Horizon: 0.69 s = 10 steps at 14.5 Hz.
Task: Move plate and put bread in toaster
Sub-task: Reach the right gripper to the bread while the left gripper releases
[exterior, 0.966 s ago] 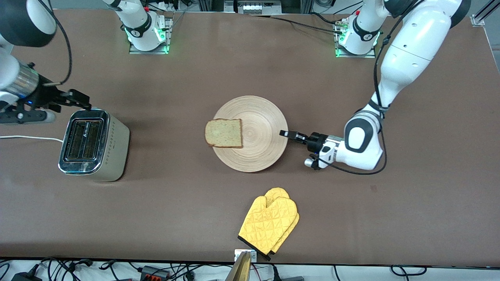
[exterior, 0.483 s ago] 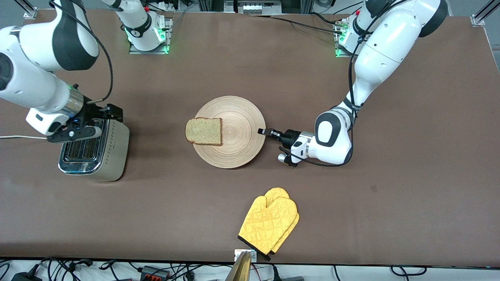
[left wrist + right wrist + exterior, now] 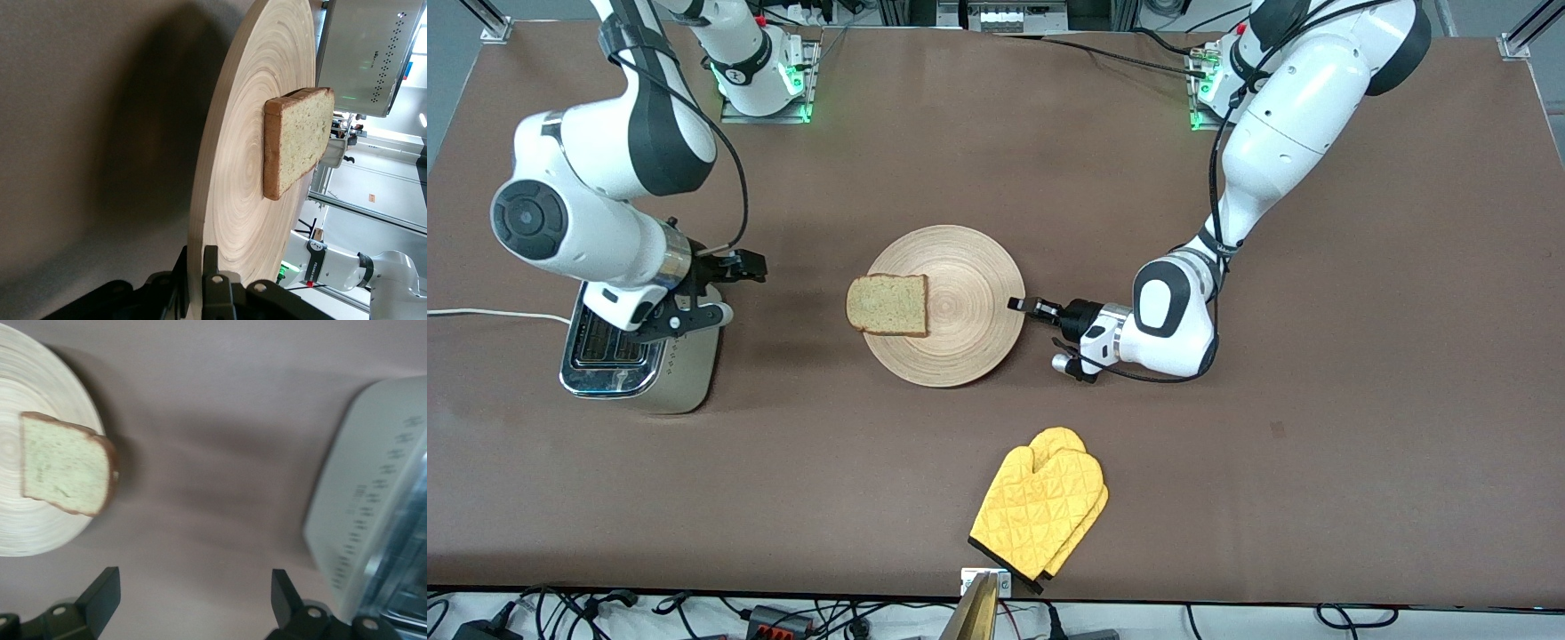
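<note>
The plate's lower edge (image 3: 944,385) (image 3: 208,147) is close over the shadowed table, so it is time for my left gripper to release the plate now.
The pale wooden plate (image 3: 969,293) lies mid-table with the bread slice (image 3: 887,305) on its edge toward the toaster (image 3: 680,378). My left gripper (image 3: 1019,305) is shut on the plate's rim at the side toward the left arm's end. In the left wrist view the fingers clamp the rim (image 3: 200,267), with the plate (image 3: 247,180), bread (image 3: 300,140) and toaster (image 3: 367,53) ahead. My right gripper (image 3: 734,289) is open and empty, over the toaster's edge toward the plate. The right wrist view shows the plate (image 3: 27,520), bread (image 3: 63,463) and toaster (image 3: 373,540) beyond that open gripper (image 3: 193,597).
A yellow oven mitt (image 3: 1040,507) lies nearer the front camera than the plate, by the table's front edge. The toaster's white cord (image 3: 480,313) runs off toward the right arm's end of the table.
My left gripper has carried the plate and bread toward the toaster and lowered them. My right arm has swung from beside the toaster, across it, toward the plate.
</note>
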Motion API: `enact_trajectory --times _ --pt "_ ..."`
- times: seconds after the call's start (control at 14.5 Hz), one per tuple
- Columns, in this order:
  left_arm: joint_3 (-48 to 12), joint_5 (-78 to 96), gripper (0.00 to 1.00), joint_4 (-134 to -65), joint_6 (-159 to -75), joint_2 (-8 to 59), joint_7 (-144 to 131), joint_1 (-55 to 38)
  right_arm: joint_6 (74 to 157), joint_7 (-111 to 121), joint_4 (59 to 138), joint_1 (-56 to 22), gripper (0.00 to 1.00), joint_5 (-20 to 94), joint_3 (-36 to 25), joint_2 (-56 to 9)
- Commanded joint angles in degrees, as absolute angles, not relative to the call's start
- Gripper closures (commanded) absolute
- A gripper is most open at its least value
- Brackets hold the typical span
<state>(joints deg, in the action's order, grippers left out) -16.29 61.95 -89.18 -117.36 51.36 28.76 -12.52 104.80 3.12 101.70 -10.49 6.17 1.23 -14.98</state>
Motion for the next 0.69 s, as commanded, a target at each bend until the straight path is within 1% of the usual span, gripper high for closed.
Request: enact_trajectory --times 0.0,0.07,0.14,0.34,0.41,0.48,0.62 --pt "-15.65 63.19 0.81 -87.45 -116.46 51.94 29.36 -13.18 106.17 3.08 101.43 -10.72 0.0 8.79 1.05 -16.69" --pt "-15.56 63.11 0.75 -87.45 -116.54 52.03 29.36 -13.18 106.35 3.08 101.43 -10.72 0.0 9.05 1.05 -17.13" --pt "-15.56 63.11 0.67 -87.45 -117.15 52.03 29.36 -13.1 106.87 3.08 101.51 -10.72 0.0 10.01 1.05 -17.83" --pt "-15.12 62.93 0.56 -87.45 -118.04 51.86 29.18 -12.04 107.57 3.08 101.51 -10.72 0.0 13.69 1.05 -20.21" --pt "-13.73 61.54 0.52 -87.45 -118.04 51.68 29.18 -11.69 107.93 2.99 101.51 -10.81 0.0 14.93 1.05 -21.08" --pt "-12.49 59.0 0.52 -87.45 -117.78 51.42 29.18 -11.52 108.19 2.99 101.51 -10.72 0.0 15.9 1.05 -21.96" --pt "-11.95 53.47 0.52 -87.36 -117.69 50.45 29.18 -9.07 109.07 2.9 101.6 -10.81 0.0 19.49 1.05 -24.25"
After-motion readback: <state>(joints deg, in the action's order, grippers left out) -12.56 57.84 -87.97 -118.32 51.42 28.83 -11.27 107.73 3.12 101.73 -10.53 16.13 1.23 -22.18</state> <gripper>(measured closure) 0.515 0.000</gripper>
